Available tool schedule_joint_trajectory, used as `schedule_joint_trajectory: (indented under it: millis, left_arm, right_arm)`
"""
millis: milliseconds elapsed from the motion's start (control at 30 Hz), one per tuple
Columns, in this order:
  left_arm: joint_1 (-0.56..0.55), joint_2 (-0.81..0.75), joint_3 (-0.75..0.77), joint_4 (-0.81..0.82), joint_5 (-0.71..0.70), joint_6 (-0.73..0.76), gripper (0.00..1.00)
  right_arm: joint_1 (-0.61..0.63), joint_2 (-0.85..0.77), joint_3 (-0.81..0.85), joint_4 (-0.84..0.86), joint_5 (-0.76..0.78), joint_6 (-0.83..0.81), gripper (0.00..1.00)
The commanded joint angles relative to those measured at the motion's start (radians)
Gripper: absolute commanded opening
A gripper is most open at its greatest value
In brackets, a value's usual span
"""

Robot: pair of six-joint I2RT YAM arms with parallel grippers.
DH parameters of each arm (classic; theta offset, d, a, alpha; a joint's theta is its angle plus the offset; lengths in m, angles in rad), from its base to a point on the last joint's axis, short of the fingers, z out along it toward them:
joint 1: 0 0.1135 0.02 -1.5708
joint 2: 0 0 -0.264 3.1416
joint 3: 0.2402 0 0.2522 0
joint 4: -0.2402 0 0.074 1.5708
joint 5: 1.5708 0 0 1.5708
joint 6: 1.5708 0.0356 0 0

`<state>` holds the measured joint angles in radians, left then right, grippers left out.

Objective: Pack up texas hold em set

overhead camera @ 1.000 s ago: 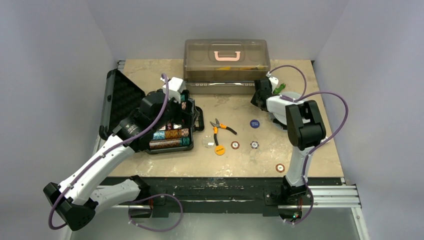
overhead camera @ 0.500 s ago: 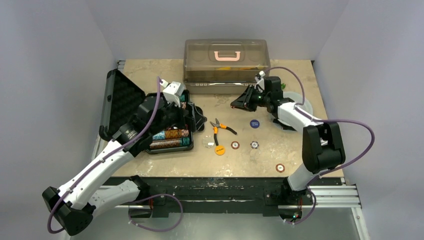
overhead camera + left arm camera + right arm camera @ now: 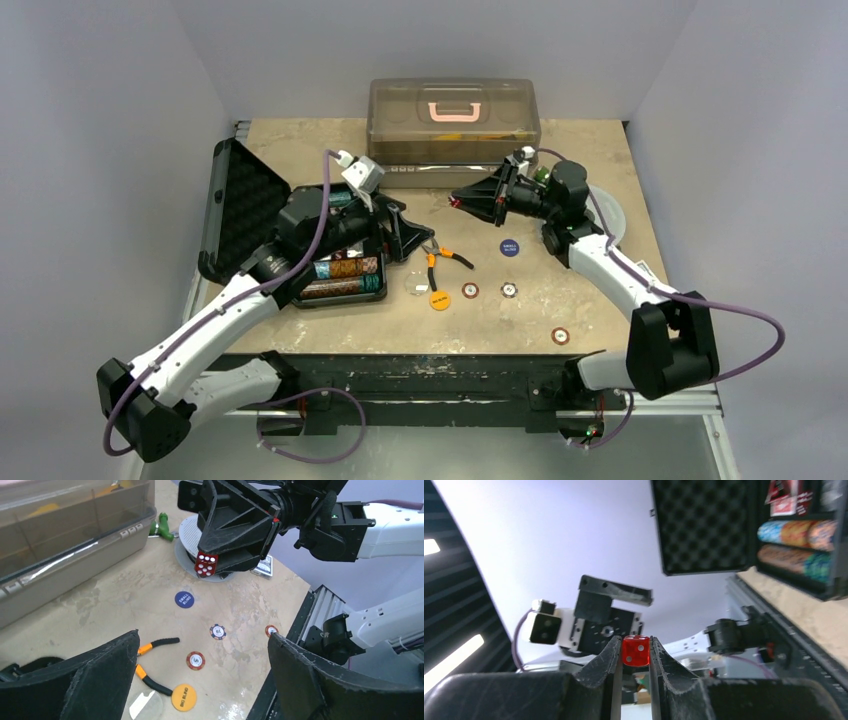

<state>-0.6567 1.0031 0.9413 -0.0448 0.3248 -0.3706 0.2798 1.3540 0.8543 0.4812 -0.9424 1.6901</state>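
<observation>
I will pack the red die in the case, so next I will use my left gripper to grab the end of the red die [image 3: 635, 651] sticking out of my right gripper.
The black case [image 3: 372, 292] of the texas hold em set lies open at the left, its foam lid [image 3: 245, 200] laid back and rows of chips [image 3: 345, 268] inside. My right gripper [image 3: 635, 640] is shut on a red die [image 3: 635, 651], held in the air left of the spool and pointing left [image 3: 456, 203]. My left gripper [image 3: 204, 635] hovers open and empty by the case's right edge [image 3: 405, 235], facing the die [image 3: 206, 564]. On the table lie loose a blue disc [image 3: 510, 247], an orange disc [image 3: 439, 299] and three chips [image 3: 470, 291] [image 3: 509, 290] [image 3: 560, 336].
A translucent brown box [image 3: 453, 120] with a pink handle stands at the back. Orange-handled pliers [image 3: 440, 258] lie between the case and the chips, a clear disc [image 3: 415, 285] beside them. A grey-white spool [image 3: 187, 532], a card deck [image 3: 262, 567] and a green piece [image 3: 162, 526] sit at the right.
My right arm has swung left from the spool with the die in its jaws. My left gripper has moved right, off the case, toward it.
</observation>
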Motion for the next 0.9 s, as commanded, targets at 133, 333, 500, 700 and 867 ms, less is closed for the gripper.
schedule_joint_trajectory:
  millis: [133, 333, 500, 700, 867]
  left_arm:
    - [0.003, 0.039, 0.022, 0.291, 0.094, 0.226, 0.80]
    - [0.003, 0.071, 0.049, 0.290, 0.138, 0.225, 0.65]
    - [0.003, 0.083, 0.041, 0.335, 0.110, 0.212, 0.61]
    - [0.003, 0.115, 0.053, 0.368, 0.111, 0.220, 0.65]
    - [0.003, 0.141, 0.073, 0.379, 0.124, 0.214, 0.56]
  right_arm:
    - [0.111, 0.008, 0.112, 0.108, 0.001, 0.180, 0.00]
    - [0.118, 0.002, 0.109, 0.122, 0.018, 0.189, 0.00]
    - [0.127, 0.002, 0.108, 0.127, 0.014, 0.193, 0.00]
    - [0.134, 0.005, 0.105, 0.140, 0.008, 0.208, 0.00]
    - [0.135, 0.011, 0.106, 0.157, 0.002, 0.221, 0.00]
